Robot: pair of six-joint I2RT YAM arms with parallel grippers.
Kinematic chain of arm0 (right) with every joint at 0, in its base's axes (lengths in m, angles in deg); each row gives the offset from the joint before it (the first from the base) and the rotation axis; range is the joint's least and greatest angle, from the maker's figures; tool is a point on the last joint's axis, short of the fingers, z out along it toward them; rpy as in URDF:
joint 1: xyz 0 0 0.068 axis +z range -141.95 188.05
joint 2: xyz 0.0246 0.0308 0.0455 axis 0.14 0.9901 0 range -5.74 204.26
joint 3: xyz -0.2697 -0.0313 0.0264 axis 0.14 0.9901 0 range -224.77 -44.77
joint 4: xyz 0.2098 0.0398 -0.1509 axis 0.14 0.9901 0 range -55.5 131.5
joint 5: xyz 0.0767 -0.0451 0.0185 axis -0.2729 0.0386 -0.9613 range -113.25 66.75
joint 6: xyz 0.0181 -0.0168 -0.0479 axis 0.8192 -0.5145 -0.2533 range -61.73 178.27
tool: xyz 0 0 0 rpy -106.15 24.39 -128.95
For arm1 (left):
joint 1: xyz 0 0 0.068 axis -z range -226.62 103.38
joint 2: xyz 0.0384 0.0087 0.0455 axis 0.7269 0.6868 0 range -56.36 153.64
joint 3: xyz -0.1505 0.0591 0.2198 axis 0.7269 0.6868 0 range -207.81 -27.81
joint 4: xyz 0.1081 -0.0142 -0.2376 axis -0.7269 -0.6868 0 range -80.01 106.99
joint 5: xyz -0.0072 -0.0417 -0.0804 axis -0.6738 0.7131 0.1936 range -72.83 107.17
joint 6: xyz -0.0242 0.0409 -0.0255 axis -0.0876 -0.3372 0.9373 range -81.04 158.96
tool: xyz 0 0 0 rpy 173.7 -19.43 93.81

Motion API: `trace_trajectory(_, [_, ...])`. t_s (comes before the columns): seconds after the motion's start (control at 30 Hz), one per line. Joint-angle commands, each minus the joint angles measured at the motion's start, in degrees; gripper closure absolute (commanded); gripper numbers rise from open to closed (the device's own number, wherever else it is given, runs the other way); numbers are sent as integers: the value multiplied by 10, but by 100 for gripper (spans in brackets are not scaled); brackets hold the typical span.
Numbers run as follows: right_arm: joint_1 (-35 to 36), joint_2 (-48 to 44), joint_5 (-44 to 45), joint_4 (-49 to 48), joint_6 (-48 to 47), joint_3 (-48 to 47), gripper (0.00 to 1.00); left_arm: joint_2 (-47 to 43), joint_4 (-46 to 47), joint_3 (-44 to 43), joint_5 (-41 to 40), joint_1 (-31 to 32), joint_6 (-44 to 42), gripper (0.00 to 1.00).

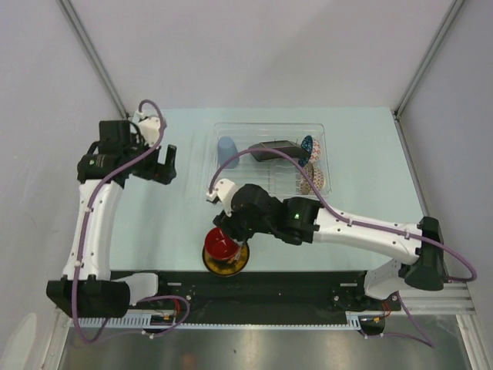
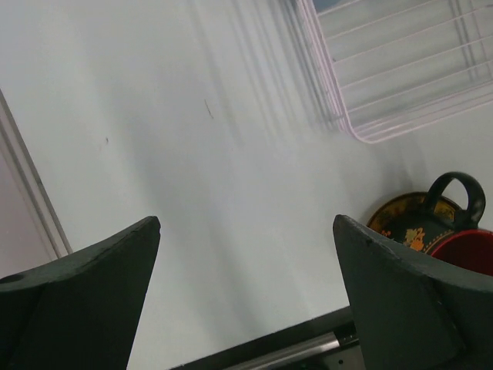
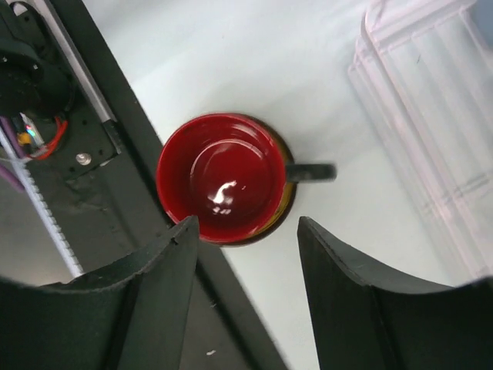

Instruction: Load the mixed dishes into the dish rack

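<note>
Next, my right gripper grabs the black mug by its rim [image 3: 260,224], which leaves the handle free for loading the mug into the dish rack.
The black mug [image 1: 221,243] with a red inside stands on the yellow-and-dark saucer [image 1: 228,264] at the table's near edge. My right gripper [image 1: 225,228] hovers just above it, open and empty. In the right wrist view the mug [image 3: 219,177] lies just past the open gripper [image 3: 246,225], handle to the right. The see-through dish rack [image 1: 320,131] holds the light-blue cup [image 1: 228,151], the black plate [image 1: 273,150] and the blue-patterned bowl [image 1: 307,144]. My left gripper [image 1: 163,163] is open and empty left of the rack.
A pale patterned dish [image 1: 314,179] also stands in the rack's right end. The left wrist view shows its open gripper [image 2: 246,223], the rack's corner [image 2: 362,131], the mug [image 2: 456,202] and the saucer [image 2: 400,220]. A black rail [image 1: 308,289] runs along the near edge.
</note>
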Motion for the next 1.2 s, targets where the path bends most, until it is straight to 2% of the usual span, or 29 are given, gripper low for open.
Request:
trace_trajectory(0.0, [-1, 44, -31, -59, -160, -46, 39, -56, -13, 61, 67, -46, -20, 0])
trace_trajectory(0.07, [0, 73, -33, -54, -198, -66, 39, -75, -15, 70, 81, -64, -22, 0])
trace_trajectory(0.2, [8, 189, -22, 38, -250, -152, 41, -89, -10, 87, 100, -85, -23, 0])
trace_trajectory(0.37, [18, 271, -4, 104, -276, -233, 47, -83, 2, 96, 119, -93, -10, 0])
trace_trajectory(0.6, [9, 263, -36, 114, -279, -215, 47, -77, 11, 99, 116, -96, -12, 0])
trace_trajectory(1.17, [-61, 329, -151, 60, -272, -193, 63, -74, 18, 101, 109, -99, -11, 0])
